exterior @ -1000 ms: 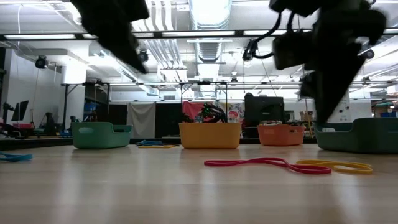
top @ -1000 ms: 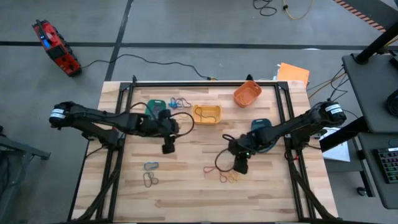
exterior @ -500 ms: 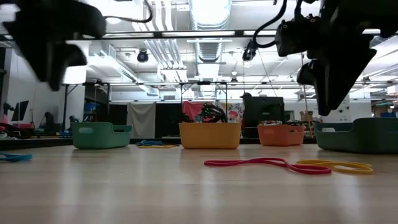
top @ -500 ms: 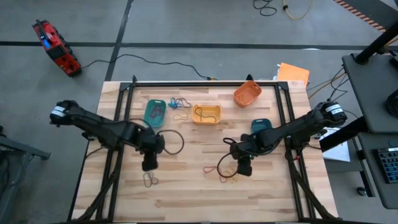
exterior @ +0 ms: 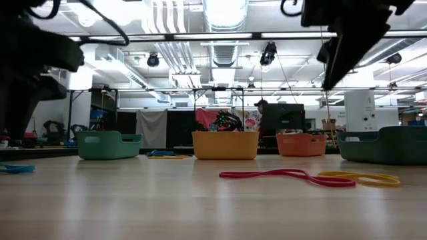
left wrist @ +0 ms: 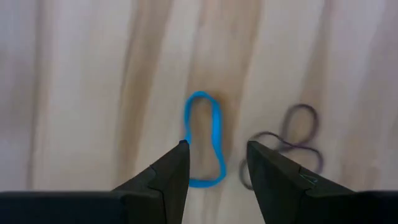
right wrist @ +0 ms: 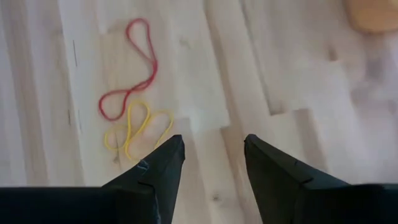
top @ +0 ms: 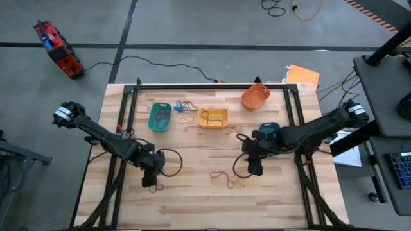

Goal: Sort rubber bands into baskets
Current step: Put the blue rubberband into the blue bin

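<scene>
It isn't time to close yet: my left gripper's fingers are above the wood around the blue rubber band [left wrist: 204, 147]. My left gripper should go down first, then close on the blue rubber band.
My left gripper [left wrist: 217, 147] stands open, pointing down over a blue rubber band [left wrist: 204, 147] that lies flat on the table. A dark band [left wrist: 291, 142] lies just beside it. In the high view this gripper [top: 149, 180] is near the table's front left. My right gripper [right wrist: 212, 139] is open and empty, raised above the table right of centre [top: 255, 168]. A red band [right wrist: 129, 70] and a yellow band [right wrist: 138, 129] lie flat on the wood ahead of it. The teal-green basket [top: 160, 117], yellow basket [top: 214, 118], orange basket [top: 255, 96] and blue basket [top: 270, 129] stand farther back.
More loose bands [top: 186, 107] lie between the green and yellow baskets near the far edge. Black cables loop from both arms over the table [top: 172, 162]. The right arm partly covers the blue basket. Bare wood [top: 192, 205] lies along the near edge.
My left gripper has swung from the table's middle toward the near left and come down, tipping steeper, over the blue and dark bands. My right gripper has risen from just above the red and yellow bands, which stay flat on the table.
</scene>
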